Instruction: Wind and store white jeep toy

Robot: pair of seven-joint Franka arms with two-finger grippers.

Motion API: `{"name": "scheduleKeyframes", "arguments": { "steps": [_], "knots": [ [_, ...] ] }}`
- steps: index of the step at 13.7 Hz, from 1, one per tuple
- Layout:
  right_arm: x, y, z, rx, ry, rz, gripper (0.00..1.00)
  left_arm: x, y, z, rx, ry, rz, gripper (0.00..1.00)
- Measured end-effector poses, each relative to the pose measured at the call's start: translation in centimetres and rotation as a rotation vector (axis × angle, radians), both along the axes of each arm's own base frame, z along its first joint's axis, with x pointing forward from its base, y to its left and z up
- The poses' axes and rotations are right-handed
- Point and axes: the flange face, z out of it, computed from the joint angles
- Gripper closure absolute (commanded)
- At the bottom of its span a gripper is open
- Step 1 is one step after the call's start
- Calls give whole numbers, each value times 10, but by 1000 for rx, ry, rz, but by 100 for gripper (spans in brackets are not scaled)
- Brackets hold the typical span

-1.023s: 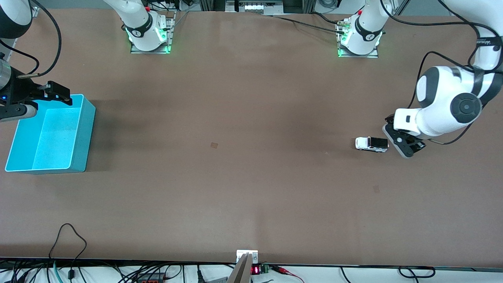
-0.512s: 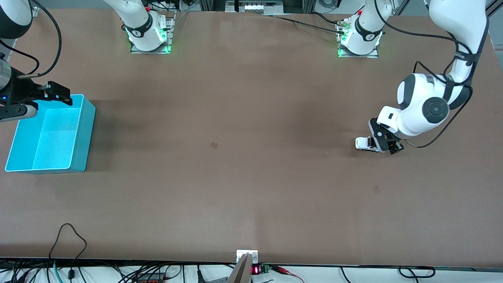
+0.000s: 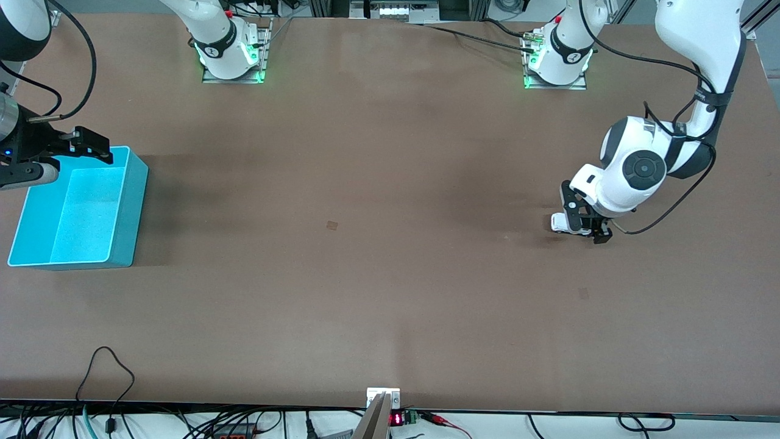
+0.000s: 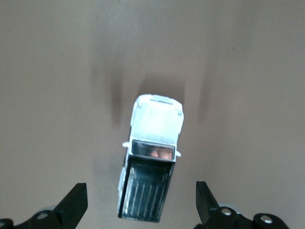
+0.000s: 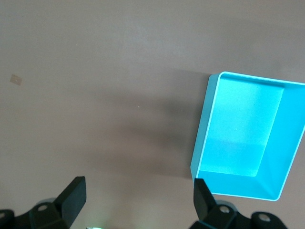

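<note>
My left gripper should go lower before it closes on the jeep, as brown table on either side of the jeep's black rear panel (image 4: 146, 190) is well below my fingertips.
The white jeep toy (image 3: 559, 222) stands on the brown table toward the left arm's end, mostly covered by the left hand in the front view. In the left wrist view the jeep (image 4: 151, 157) shows its white hood and black ribbed rear panel. My left gripper (image 3: 582, 222) is open and straddles the jeep's rear, one finger on each side with gaps (image 4: 142, 207). The turquoise bin (image 3: 78, 209) stands empty at the right arm's end and shows in the right wrist view (image 5: 248, 157). My right gripper (image 3: 91, 146) is open and empty over the bin's rim (image 5: 138, 200).
Both arm bases (image 3: 230, 52) (image 3: 557, 58) stand along the table's edge farthest from the front camera. Cables hang along the nearest edge. A small tape mark (image 3: 332, 225) lies mid-table.
My left gripper has moved down and toward the jeep, from beside its rear to over it with open fingers on either side. The jeep, bin and right arm have not moved.
</note>
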Motion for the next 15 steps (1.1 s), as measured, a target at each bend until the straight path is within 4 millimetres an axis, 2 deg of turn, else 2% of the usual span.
{"name": "scheduleKeyframes", "arguments": {
  "steps": [8, 15],
  "knots": [
    [0, 0, 0, 0, 0, 0, 0, 2, -3, -8, -17, -19, -70, 0],
    [0, 1, 0, 0, 1, 2, 0, -5, 6, -16, -18, 8, -97, 0]
  ]
}}
